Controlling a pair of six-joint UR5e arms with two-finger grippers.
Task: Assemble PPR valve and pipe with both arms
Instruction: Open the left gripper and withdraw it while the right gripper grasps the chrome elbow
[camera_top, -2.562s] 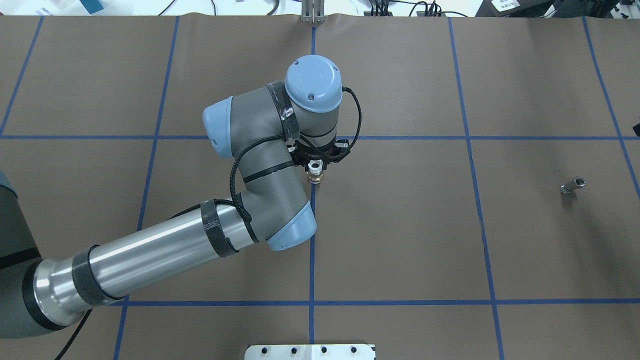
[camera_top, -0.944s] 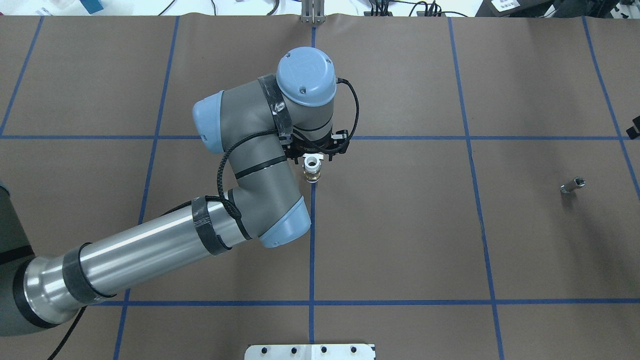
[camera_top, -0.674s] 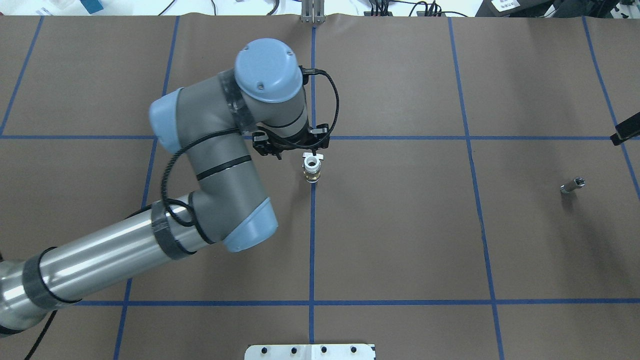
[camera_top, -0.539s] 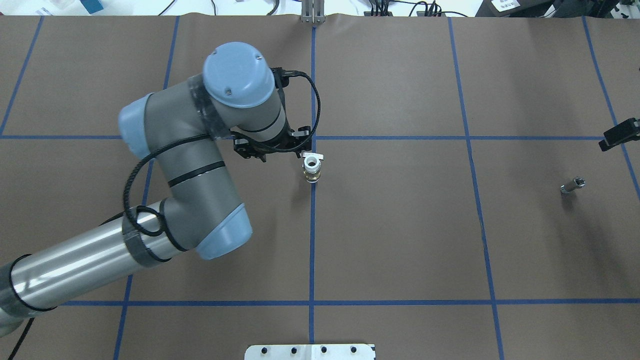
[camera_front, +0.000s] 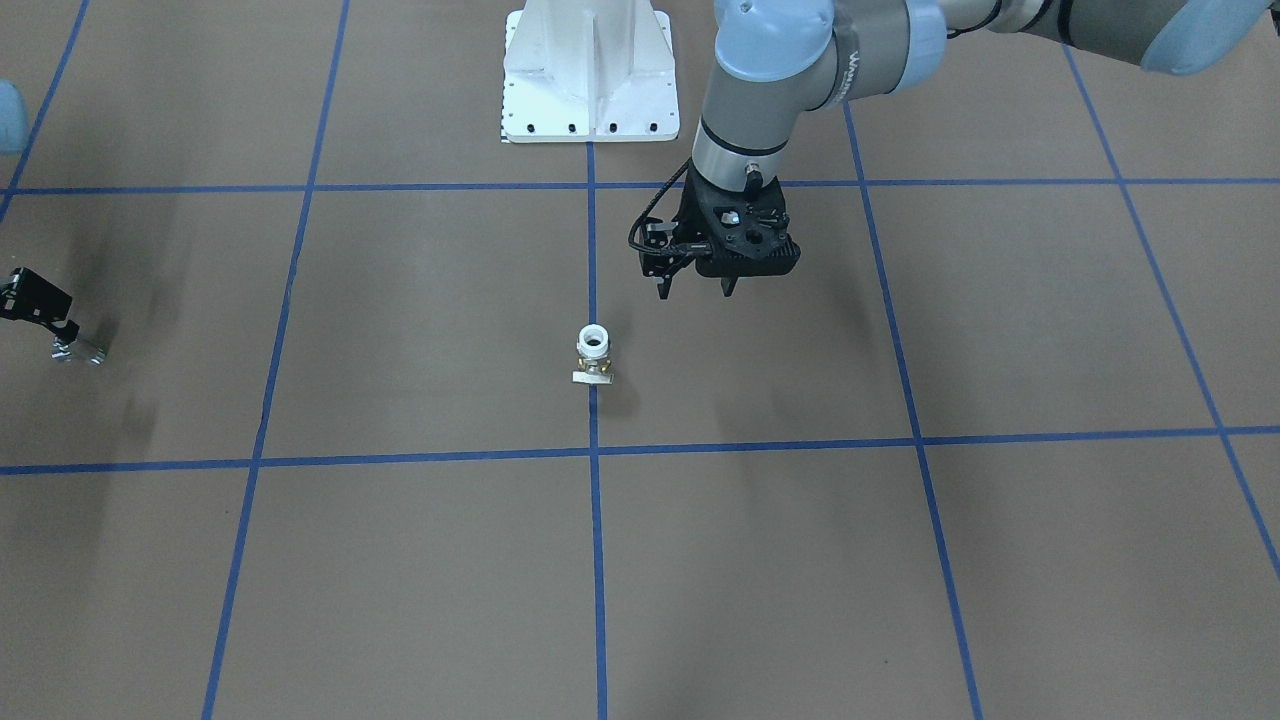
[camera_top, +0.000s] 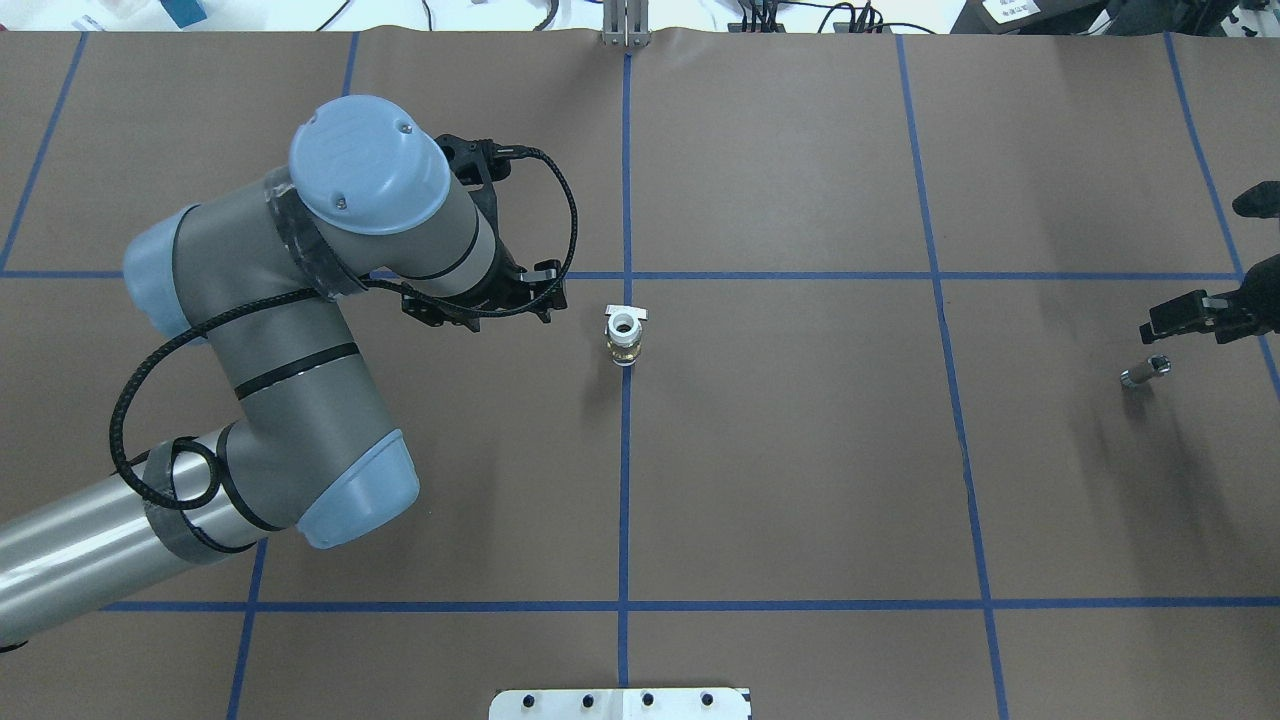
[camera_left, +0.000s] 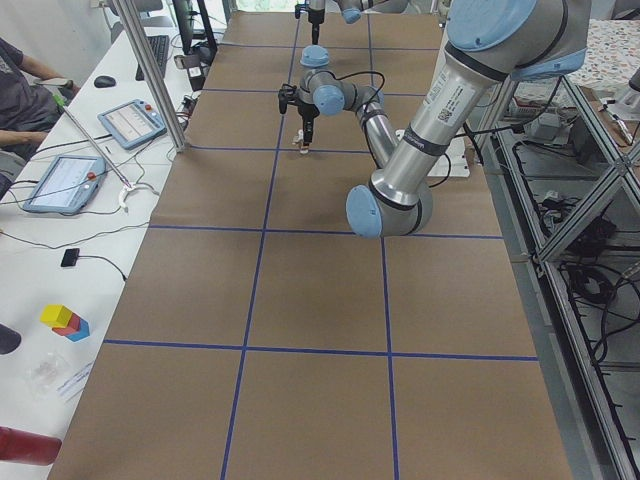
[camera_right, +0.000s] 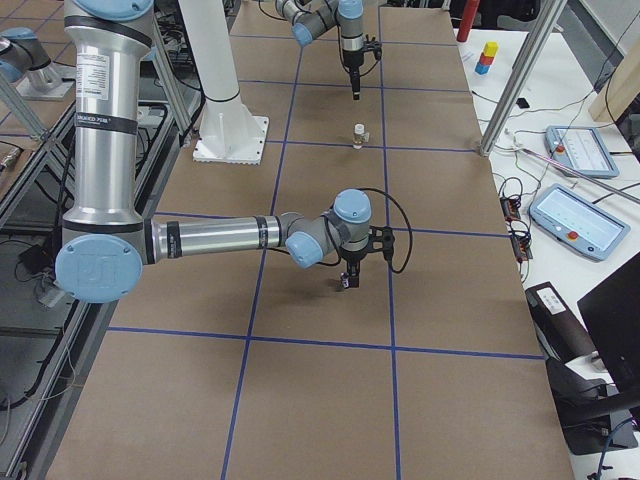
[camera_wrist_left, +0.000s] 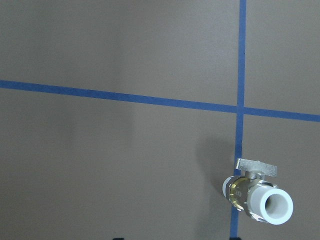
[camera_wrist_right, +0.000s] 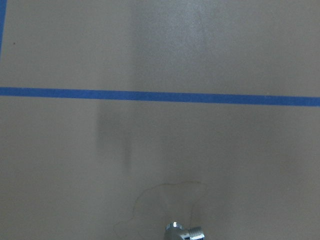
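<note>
I need to assemble the small silver threaded fitting onto the upright valve (camera_front: 593, 355), so next my right gripper needs to grab the fitting by its metal body (camera_front: 74, 350).
The valve (camera_top: 622, 338), white plastic ends on a brass body with a small lever, stands upright alone at the table's middle on a blue line; it also shows in the front view (camera_front: 594, 355) and the left wrist view (camera_wrist_left: 257, 195). My left gripper (camera_front: 695, 290) is open and empty, raised above the table and off to the valve's side toward the robot's left. A short silver metal pipe fitting (camera_top: 1145, 372) lies at the far right. My right gripper (camera_top: 1190, 320) hovers just beside and above it, open and empty; the fitting shows at the right wrist view's bottom edge (camera_wrist_right: 185, 232).
The brown table has a grid of blue tape lines. The white bolted pedestal base (camera_front: 588, 70) sits at the robot's side of the table. A side desk with tablets (camera_left: 130, 122) and an aluminium post (camera_left: 150, 70) runs along the far edge.
My left gripper let go of the valve, which stays standing, then rose and swung away to the left. My right gripper came in from the right edge toward the metal fitting.
</note>
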